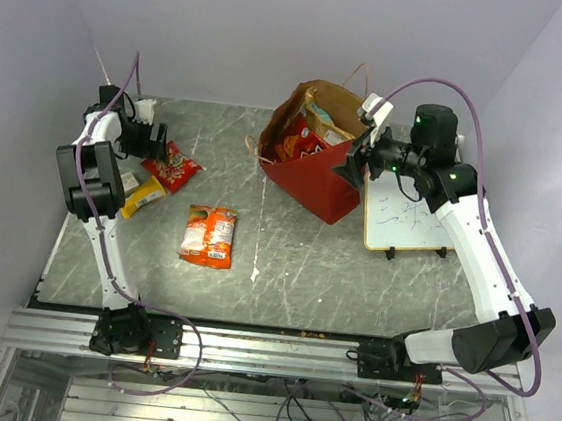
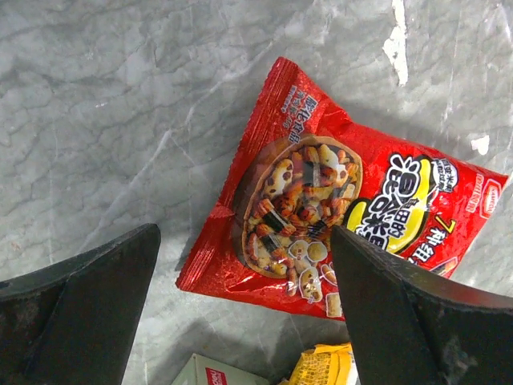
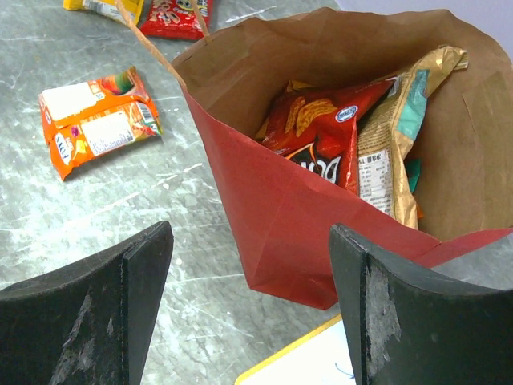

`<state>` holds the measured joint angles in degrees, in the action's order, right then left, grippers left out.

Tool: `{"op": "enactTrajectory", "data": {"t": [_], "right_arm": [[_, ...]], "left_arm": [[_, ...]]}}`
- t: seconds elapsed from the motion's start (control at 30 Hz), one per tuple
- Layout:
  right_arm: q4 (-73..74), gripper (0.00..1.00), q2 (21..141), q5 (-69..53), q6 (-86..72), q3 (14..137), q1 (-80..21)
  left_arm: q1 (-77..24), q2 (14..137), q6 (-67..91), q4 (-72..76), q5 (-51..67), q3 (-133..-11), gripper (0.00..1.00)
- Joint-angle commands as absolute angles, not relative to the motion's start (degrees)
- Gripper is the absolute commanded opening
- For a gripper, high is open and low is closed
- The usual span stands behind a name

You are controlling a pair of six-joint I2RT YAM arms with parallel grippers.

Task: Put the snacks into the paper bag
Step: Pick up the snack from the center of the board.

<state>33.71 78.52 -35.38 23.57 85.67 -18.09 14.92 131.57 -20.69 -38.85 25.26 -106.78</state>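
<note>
The left gripper takes hold of the red packet by its picture-side corner (image 1: 149,166) (image 2: 215,261) next. This leaves the lettered end free for my right gripper.
A red snack packet (image 1: 172,167) (image 2: 321,208) lies flat at the left back of the table. My left gripper (image 1: 151,141) (image 2: 244,237) hovers open just above its near corner, with nothing between the fingers. A yellow packet (image 1: 143,196) (image 2: 325,365) and a white pack (image 2: 212,373) lie beside it. An orange packet (image 1: 209,235) (image 3: 96,120) lies mid-table. The red paper bag (image 1: 310,173) (image 3: 280,200) stands open, with a red chip bag (image 3: 321,136) and a gold-brown pouch (image 3: 393,152) inside. My right gripper (image 1: 358,163) (image 3: 248,228) is open and empty at the bag's right side.
A wood-framed whiteboard (image 1: 406,216) (image 3: 309,365) lies right of the bag, under my right arm. The bag's thin handles (image 1: 357,76) stick up at the back and out at the left front. Walls close in the table on the left, back and right.
</note>
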Motion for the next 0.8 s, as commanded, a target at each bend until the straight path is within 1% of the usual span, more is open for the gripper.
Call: {"op": "enactTrajectory", "data": {"t": [0.0,0.1,0.27,0.57,0.77], "right_arm": [[32.84,0.78,79.01,-35.94,23.27,85.28,-18.28],[32.61,0.78,79.46,-36.22,23.17,85.21,-18.30],[32.54,0.78,79.78,-36.36,23.12,85.07,-18.30],[33.02,0.79,80.89,-36.69,22.94,85.76,-18.31],[33.06,0.79,81.12,-36.58,22.88,85.89,-18.28]], "left_arm": [[15.13,134.45,-25.40,-45.91,29.63,-110.60,1.00],[15.19,135.40,-26.75,-47.68,30.29,-110.43,0.98],[15.20,134.32,-27.95,-47.34,31.51,-106.29,0.87],[15.16,131.88,-27.92,-44.87,34.30,-99.97,0.60],[15.16,130.50,-28.80,-45.21,37.86,-99.26,0.41]]}}
